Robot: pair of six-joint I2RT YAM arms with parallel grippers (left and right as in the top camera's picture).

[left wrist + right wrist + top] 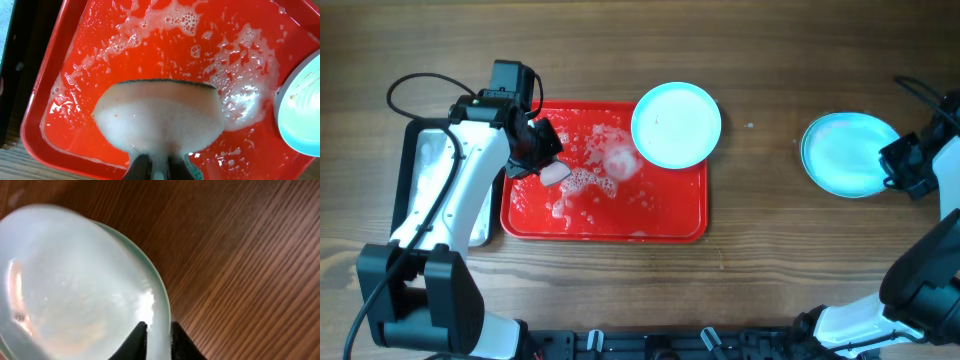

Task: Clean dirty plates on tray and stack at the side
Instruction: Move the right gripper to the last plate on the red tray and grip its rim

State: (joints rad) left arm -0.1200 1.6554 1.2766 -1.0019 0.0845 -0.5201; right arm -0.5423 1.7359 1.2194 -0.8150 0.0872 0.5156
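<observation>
My right gripper grabs the plate's rim (718, 133) on the side away from the sponge (555, 174) next, leaving the plate's top and bottom free to clean and stack.
The red tray (660, 225) is wet with soap foam (590, 182). My left gripper (542, 160) hovers over its left half, shut on a foamy sponge (555, 174); the left wrist view shows the sponge (157, 117) bulging out of the gripper (159, 159) above the tray (75, 45). One turquoise plate (676, 124) rests across the tray's top right corner, and its edge shows as the plate (302, 115) in the left wrist view. Another plate (848, 153) lies on the table at the right. My right gripper (898, 165) straddles its right rim. In the right wrist view that gripper (157, 330) has its jaws slightly apart around the plate (75, 280).
A grey pan with a black rim (408, 170) sits left of the tray, partly under my left arm (470, 190). Bare wooden table (760, 200) lies between the tray and the right plate. A black cable (415, 85) loops at the far left.
</observation>
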